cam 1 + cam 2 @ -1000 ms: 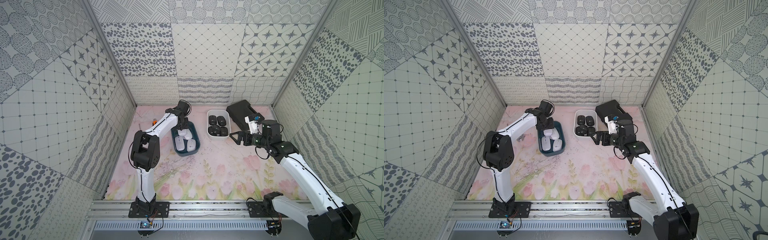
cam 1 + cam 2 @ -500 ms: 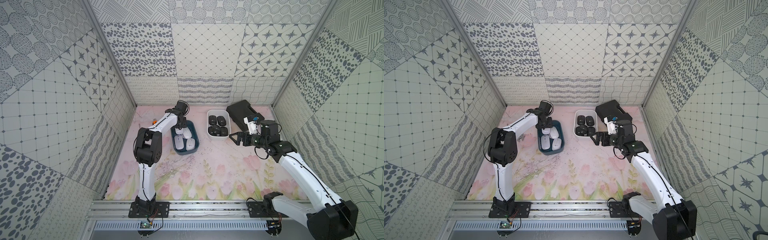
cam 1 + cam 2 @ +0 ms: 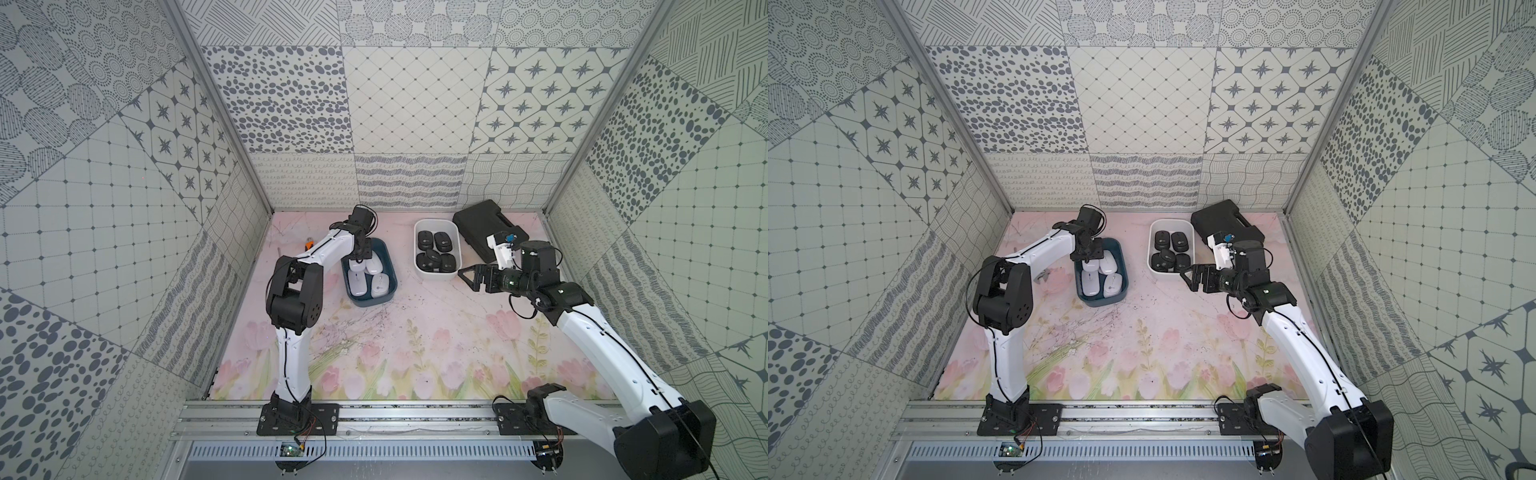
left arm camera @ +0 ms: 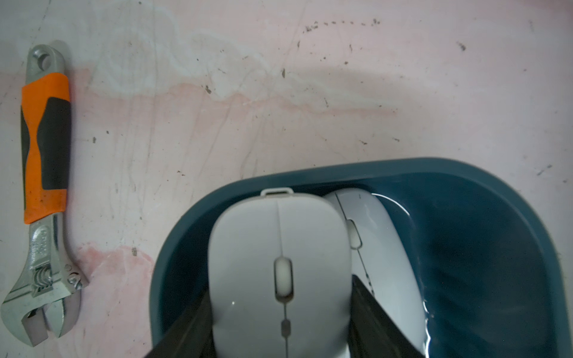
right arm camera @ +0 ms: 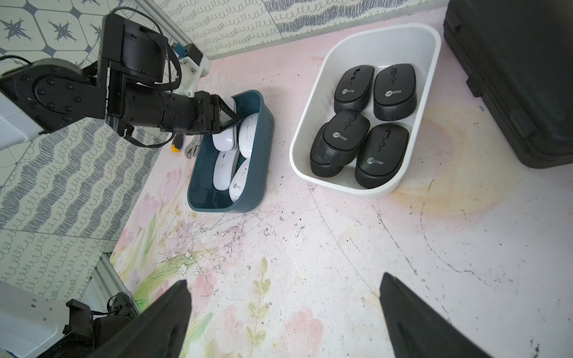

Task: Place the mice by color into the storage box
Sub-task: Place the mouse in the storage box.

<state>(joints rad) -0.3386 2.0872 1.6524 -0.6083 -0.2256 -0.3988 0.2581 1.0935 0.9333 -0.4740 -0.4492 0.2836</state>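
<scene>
I should open my left gripper now, because the white mouse's front edge (image 4: 277, 201) is just inside the blue box's far rim (image 4: 370, 170) and the mouse would drop into the box.
My left gripper (image 4: 280, 291) (image 3: 360, 253) (image 3: 1090, 254) is shut on a white mouse (image 4: 279, 248), its dark fingers (image 4: 192, 325) pressed on both flanks. It holds the mouse over the far end of the blue box (image 3: 392, 272) (image 3: 1124, 266) (image 4: 465, 186) (image 5: 263, 145). Beside it lies another white mouse (image 4: 384, 248), and more white mice (image 3: 379, 286) (image 5: 223, 169) fill the box. Several black mice (image 3: 434, 251) (image 3: 1169, 251) (image 5: 350, 136) lie in the white box (image 3: 436, 222) (image 3: 1170, 223) (image 5: 372, 37). My right gripper (image 3: 465, 276) (image 3: 1187, 276) (image 5: 285, 279) hangs open and empty just right of the white box's near corner.
A black case (image 3: 484, 226) (image 5: 511, 77) lies at the back right, beside the white box. An orange-handled wrench (image 4: 46, 155) (image 3: 308, 243) lies on the mat left of the blue box, partly under my left arm. Patterned walls close in the left, right and back sides.
The left arm has shifted slightly, its elbow swinging inward, while the white mouse stays gripped over the blue box's far end. The right arm has barely moved.
</scene>
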